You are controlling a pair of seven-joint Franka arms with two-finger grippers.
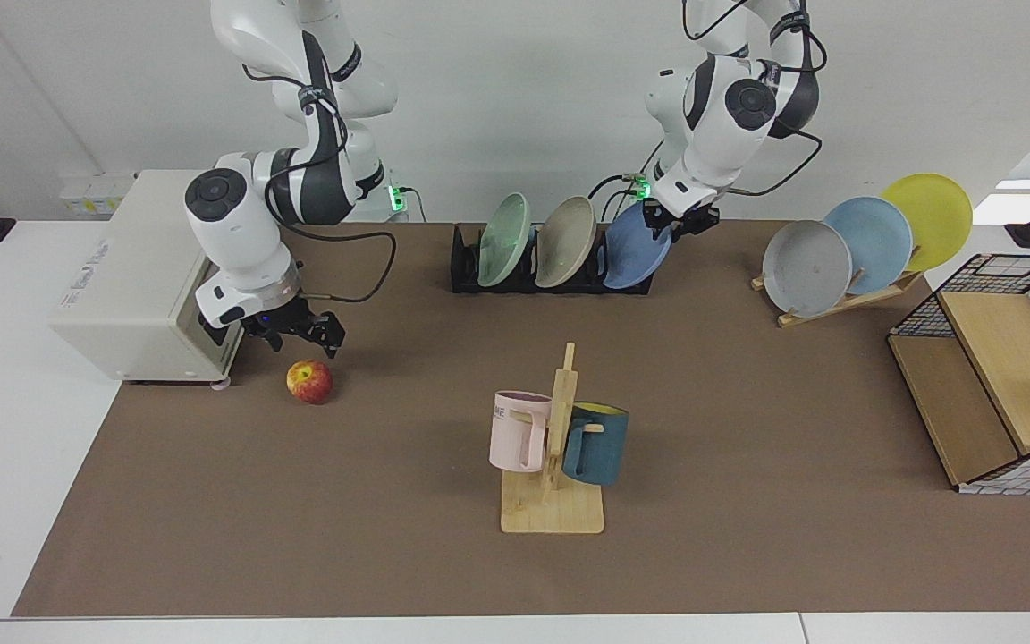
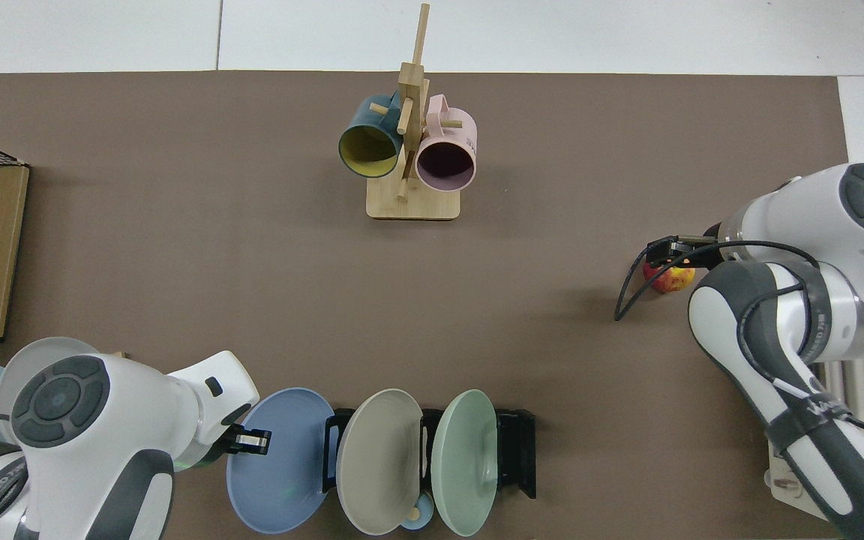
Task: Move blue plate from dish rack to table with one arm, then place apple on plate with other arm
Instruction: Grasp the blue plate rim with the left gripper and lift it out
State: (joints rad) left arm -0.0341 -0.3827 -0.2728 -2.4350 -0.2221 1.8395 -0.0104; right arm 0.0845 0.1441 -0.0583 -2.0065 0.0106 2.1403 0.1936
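The left gripper will next grab the blue plate by its exposed top rim [image 1: 646, 208] to move it, since the rack's slot [image 1: 620, 285] is around the plate's lower edge.
The blue plate [image 1: 631, 255] [image 2: 282, 465] stands on edge in the end slot of the black dish rack [image 1: 466, 268] [image 2: 518, 450], next to a beige and a green plate. My left gripper [image 1: 680, 219] [image 2: 252, 441] is at the blue plate's top rim, closing. The apple [image 1: 309, 382] [image 2: 672, 280] lies on the brown mat of the table [image 1: 747, 402], in front of the toaster oven. Just above and behind the apple hangs my right gripper [image 1: 300, 333] [image 2: 672, 251], open with nothing between its fingers. In the top view it partly covers the apple.
A white toaster oven [image 1: 122, 286] stands behind the apple. A wooden mug tree [image 1: 555, 447] with a pink and a teal mug is mid-table. A wooden stand [image 1: 837, 300] holds grey, sky-blue and yellow plates. A wire-and-wood basket [image 1: 989, 376] sits beyond it.
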